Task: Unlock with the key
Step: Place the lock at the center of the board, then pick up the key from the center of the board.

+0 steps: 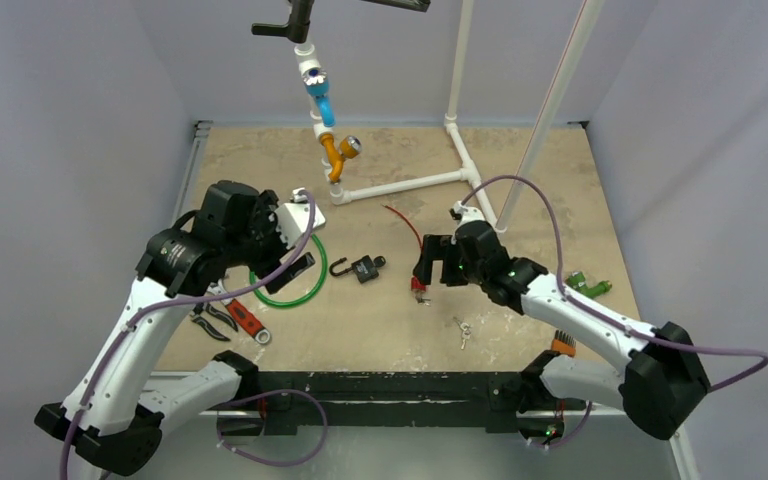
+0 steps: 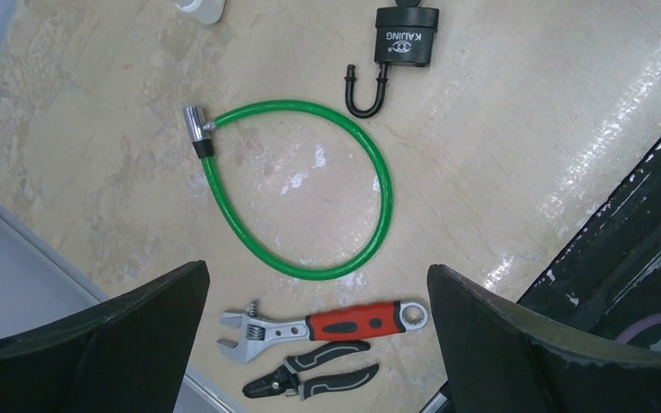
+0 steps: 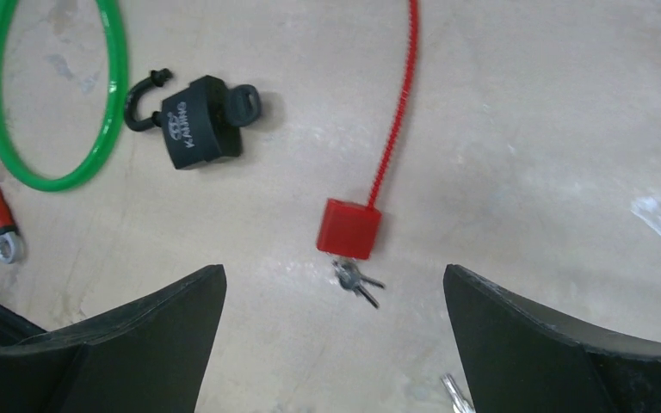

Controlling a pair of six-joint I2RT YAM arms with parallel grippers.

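My right gripper grabs the loose key set by its ring [image 1: 466, 328] next, which leaves a key free for my left gripper to take for unlocking.
A red block lock [image 3: 349, 228] lies on the table with a thin red cable [image 3: 393, 120] running away from it. A small bunch of keys [image 3: 357, 284] sticks out of its near face. My right gripper [image 3: 334, 275] hovers open just above those keys, touching nothing. To the left lies a black padlock [image 3: 200, 122] with a black-headed key [image 3: 243, 103] in its body. One end of its shackle [image 3: 140, 101] stands free. My left gripper [image 2: 318, 268] hangs open and empty over a green cable lock [image 2: 310, 189], well above the table.
A red-handled wrench [image 2: 327, 325] and black pliers [image 2: 310, 379] lie near the left front edge. Another loose key set [image 1: 463, 330] sits in front of the right gripper. A white pipe frame [image 1: 410, 185] with orange and blue valves [image 1: 332, 150] stands at the back.
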